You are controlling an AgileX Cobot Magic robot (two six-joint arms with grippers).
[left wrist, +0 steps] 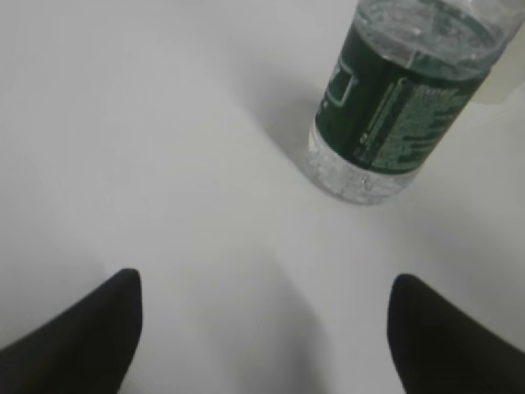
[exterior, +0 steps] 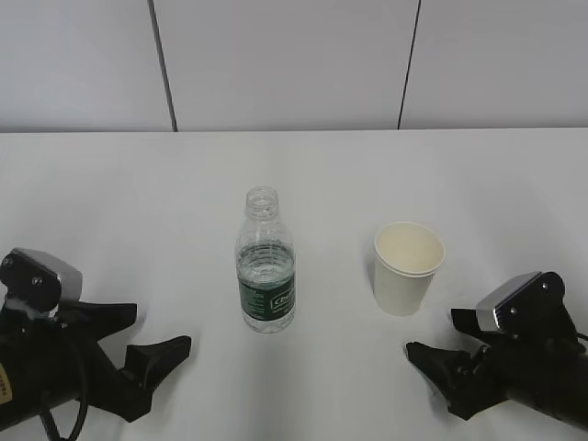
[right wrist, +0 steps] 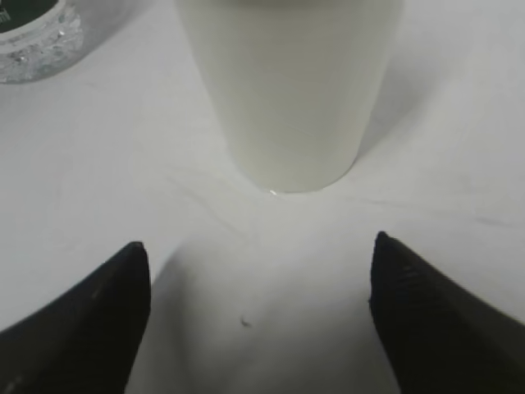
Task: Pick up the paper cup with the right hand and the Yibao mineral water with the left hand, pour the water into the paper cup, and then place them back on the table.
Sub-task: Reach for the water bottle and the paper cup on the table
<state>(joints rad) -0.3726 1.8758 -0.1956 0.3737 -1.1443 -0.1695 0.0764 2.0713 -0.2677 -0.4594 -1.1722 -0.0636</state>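
Note:
The right gripper needs to keep the paper cup steady for the poured water (exterior: 266,266), so next it needs to hold the cup by its body below the cup's rim (exterior: 403,290).
The Yibao mineral water bottle (exterior: 266,266) stands upright and capless on the white table (exterior: 119,202), left of centre. The paper cup (exterior: 407,271) stands upright to its right, its cream inside showing. My left gripper (exterior: 156,329) is open and empty, low over the table, front-left of the bottle. In the left wrist view the bottle (left wrist: 385,107) is ahead and to the right of the open gripper (left wrist: 262,287). My right gripper (exterior: 434,333) is open and empty, just in front of the cup. In the right wrist view the cup (right wrist: 291,90) stands straight ahead of the open gripper (right wrist: 258,254).
A grey panelled wall (exterior: 294,64) rises behind the table's far edge. The bottle's base (right wrist: 33,41) shows at the top left of the right wrist view. Bottle and cup stand about a cup's width apart.

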